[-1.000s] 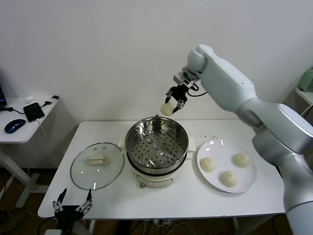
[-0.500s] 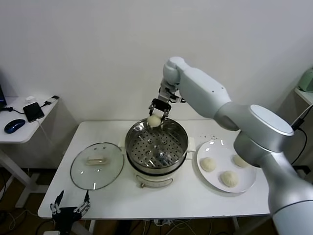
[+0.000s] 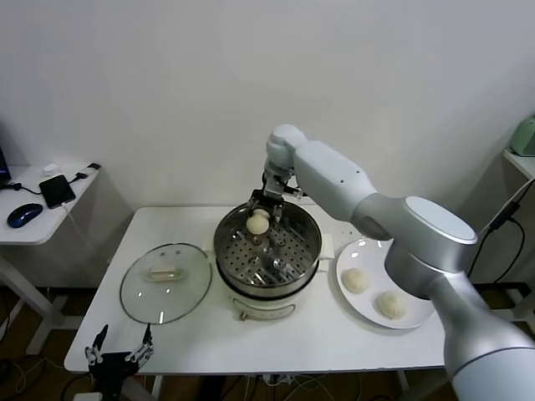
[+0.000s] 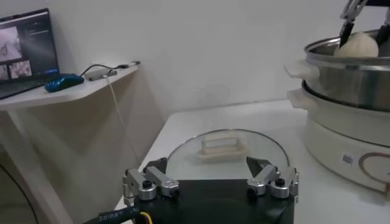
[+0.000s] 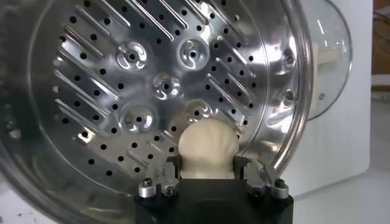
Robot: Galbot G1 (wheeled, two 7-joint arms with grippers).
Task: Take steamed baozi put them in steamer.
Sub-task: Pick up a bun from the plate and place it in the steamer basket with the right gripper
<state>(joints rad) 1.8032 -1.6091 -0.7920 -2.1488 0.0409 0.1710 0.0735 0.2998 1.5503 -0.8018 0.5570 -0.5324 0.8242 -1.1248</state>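
I will let go of the steamed baozi with my right gripper, because the baozi (image 5: pixel 208 148) is low over the tray with holes and would stay in the steamer.
My right gripper (image 3: pixel 258 217) is shut on one cream-white steamed baozi (image 3: pixel 257 224), held just inside the far left part of the steel steamer (image 3: pixel 267 259). In the right wrist view the baozi (image 5: pixel 207 143) sits between the fingers, above the perforated tray (image 5: pixel 140 79). Three more baozi (image 3: pixel 356 281) (image 3: pixel 390 305) lie on the white plate (image 3: pixel 368 261), whose far right side is behind my arm. My left gripper (image 3: pixel 122 354) hangs open and idle above the table's front left corner, with nothing in it (image 4: pixel 207 165).
The glass lid (image 3: pixel 165 281) with its cream handle lies flat on the table left of the steamer. A side table at the far left carries a phone (image 3: pixel 57 190) and a mouse (image 3: pixel 25 214). A wall stands close behind the table.
My right gripper has carried the baozi leftward and down, from high behind the steamer's right side into the pot's mouth. The left arm has stayed where it was.
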